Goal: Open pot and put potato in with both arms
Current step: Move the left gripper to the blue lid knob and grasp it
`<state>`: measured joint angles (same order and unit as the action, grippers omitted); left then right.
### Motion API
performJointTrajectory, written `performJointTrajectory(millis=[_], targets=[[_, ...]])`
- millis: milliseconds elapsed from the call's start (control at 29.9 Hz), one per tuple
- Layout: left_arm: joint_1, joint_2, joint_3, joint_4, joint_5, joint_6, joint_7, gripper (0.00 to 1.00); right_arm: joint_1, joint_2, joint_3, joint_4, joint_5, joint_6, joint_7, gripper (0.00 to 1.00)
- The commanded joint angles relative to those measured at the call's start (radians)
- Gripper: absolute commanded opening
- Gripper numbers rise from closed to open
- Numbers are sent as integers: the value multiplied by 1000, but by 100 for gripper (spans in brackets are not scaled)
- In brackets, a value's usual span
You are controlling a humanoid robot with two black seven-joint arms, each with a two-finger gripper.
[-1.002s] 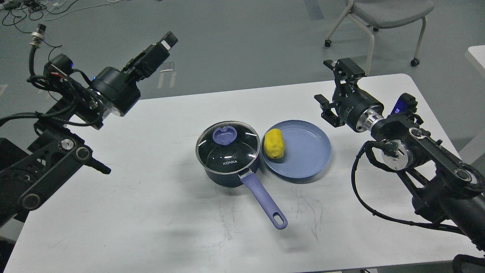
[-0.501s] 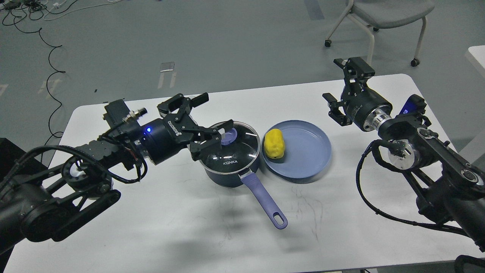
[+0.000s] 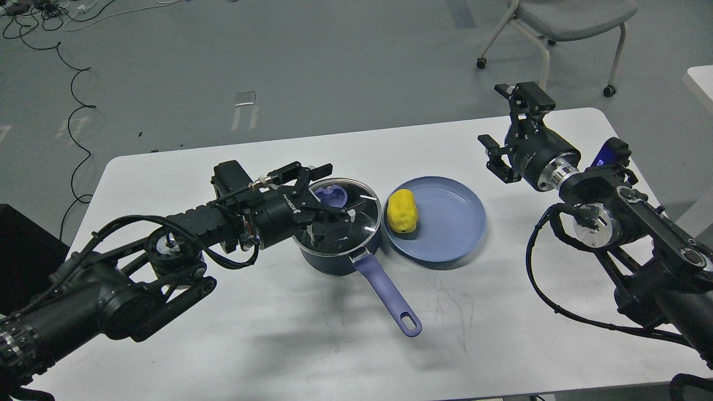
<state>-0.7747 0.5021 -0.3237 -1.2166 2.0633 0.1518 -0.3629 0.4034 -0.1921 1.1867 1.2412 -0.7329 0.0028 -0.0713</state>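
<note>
The glass lid (image 3: 362, 210) spans the whole pot and is too wide for the fingertips, so the left gripper should next grip it by its narrow purple knob (image 3: 331, 195).
A dark blue pot (image 3: 332, 260) with a glass lid (image 3: 362, 210) and a purple knob (image 3: 333, 194) stands mid-table, its purple handle (image 3: 390, 296) pointing toward me. A yellow potato (image 3: 403, 210) lies on the left side of a blue plate (image 3: 445, 225) just right of the pot. My left gripper (image 3: 334, 195) is open over the lid, with one finger on each side of the knob. My right gripper (image 3: 506, 121) is open and empty, raised above the table to the right of the plate.
The white table (image 3: 223, 334) carries only the pot and the plate. A grey chair (image 3: 562, 16) stands on the floor behind the table's far right corner. Cables (image 3: 72, 111) lie on the floor at far left.
My left arm swung down from high at the left and reached over the pot, so its open fingers now straddle the lid knob. My right gripper drifted slightly right.
</note>
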Motion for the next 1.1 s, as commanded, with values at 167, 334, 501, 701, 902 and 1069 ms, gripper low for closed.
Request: performJointTrajectory(millis=[167, 334, 501, 701, 902, 1069], targets=[[-5, -16, 2, 54, -2, 0, -2, 99, 0, -7, 5, 0, 0, -1, 1, 100], [6, -16, 8, 57, -2, 2, -5, 99, 0, -7, 5, 0, 0, -1, 1, 100], [6, -17, 32, 77, -2, 2, -4, 99, 0, -7, 5, 0, 1, -1, 1, 100], [6, -30, 31, 106, -2, 11, -4, 99, 0, -9, 5, 0, 0, -1, 1, 100], [12, -30, 51, 108, 0, 28, -8, 98, 0, -10, 5, 0, 0, -1, 1, 100], [8, -31, 81, 108, 0, 51, -19, 96, 0, -10, 5, -2, 0, -3, 2, 100]])
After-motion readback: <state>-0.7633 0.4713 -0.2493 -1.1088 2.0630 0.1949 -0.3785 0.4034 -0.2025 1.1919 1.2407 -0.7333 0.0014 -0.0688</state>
